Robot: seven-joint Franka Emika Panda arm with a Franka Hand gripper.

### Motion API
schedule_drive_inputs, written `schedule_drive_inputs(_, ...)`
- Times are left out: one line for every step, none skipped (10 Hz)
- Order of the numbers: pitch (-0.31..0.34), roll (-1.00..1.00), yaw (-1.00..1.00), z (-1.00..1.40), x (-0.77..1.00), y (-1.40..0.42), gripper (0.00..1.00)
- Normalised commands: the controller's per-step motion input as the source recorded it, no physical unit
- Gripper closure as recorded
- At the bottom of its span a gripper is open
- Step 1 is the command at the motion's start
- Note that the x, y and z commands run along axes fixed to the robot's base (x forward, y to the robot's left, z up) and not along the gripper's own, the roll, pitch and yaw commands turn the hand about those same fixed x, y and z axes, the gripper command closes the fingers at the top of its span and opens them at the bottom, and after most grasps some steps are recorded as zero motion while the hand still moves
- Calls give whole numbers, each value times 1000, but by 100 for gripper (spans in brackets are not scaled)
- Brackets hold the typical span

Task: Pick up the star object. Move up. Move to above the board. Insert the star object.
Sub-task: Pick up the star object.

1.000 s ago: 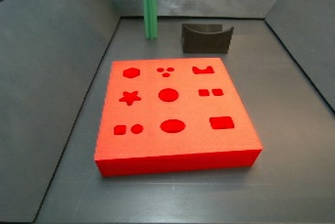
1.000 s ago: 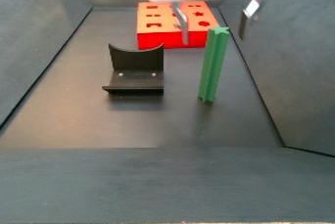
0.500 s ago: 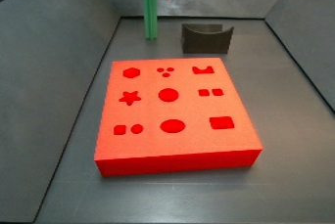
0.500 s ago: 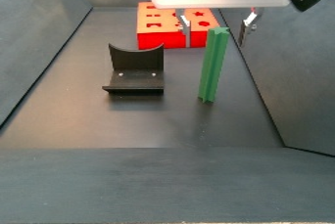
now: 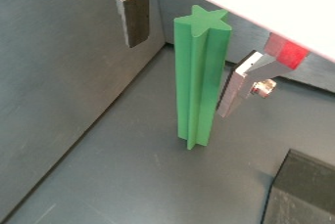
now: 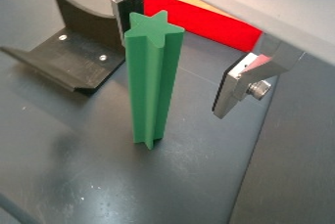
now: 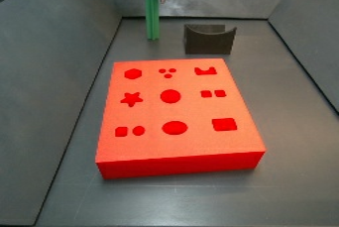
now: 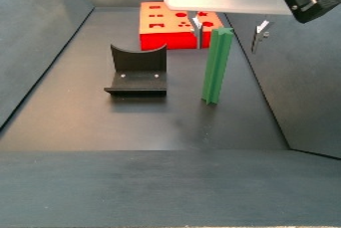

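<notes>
Next, my gripper grabs the star object by its star-shaped top, which leaves its lower end free to enter the board's star hole.
The star object is a tall green peg with a star-shaped top. It stands upright on the dark floor and shows in both wrist views and both side views. My gripper is open, with one finger on each side of the peg's top and gaps on both sides. One silver finger hangs close beside the peg, apart from it. The red board with shaped holes lies flat, away from the peg.
The dark fixture stands on the floor beside the peg. Grey walls enclose the floor on all sides. The peg stands near a corner wall.
The gripper has moved sideways and down over the peg, so its fingers now straddle the peg's top. The peg and the board have not moved.
</notes>
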Motion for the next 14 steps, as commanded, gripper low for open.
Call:
schedule_drive_inputs(24,-84,-540,0,-23,157,0)
schedule_drive_inputs(11,-100,-371,0,0,271,0)
schedule_drive_inputs(13,-110,-143,0,0,274,0)
schedule_drive_inputs(0,0,0,0,0,0,100)
schedule_drive_inputs(0,0,0,0,0,0,100)
schedule_drive_inputs(0,0,0,0,0,0,100)
schedule_drive_inputs(0,0,0,0,0,0,100)
schedule_drive_inputs(0,0,0,0,0,0,100)
schedule_drive_inputs(0,0,0,0,0,0,100)
schedule_drive_inputs(0,0,0,0,0,0,100)
schedule_drive_inputs(0,0,0,0,0,0,100)
schedule_drive_inputs(0,0,0,0,0,0,100)
schedule_drive_inputs(0,0,0,0,0,0,100)
schedule_drive_inputs(0,0,0,0,0,0,100)
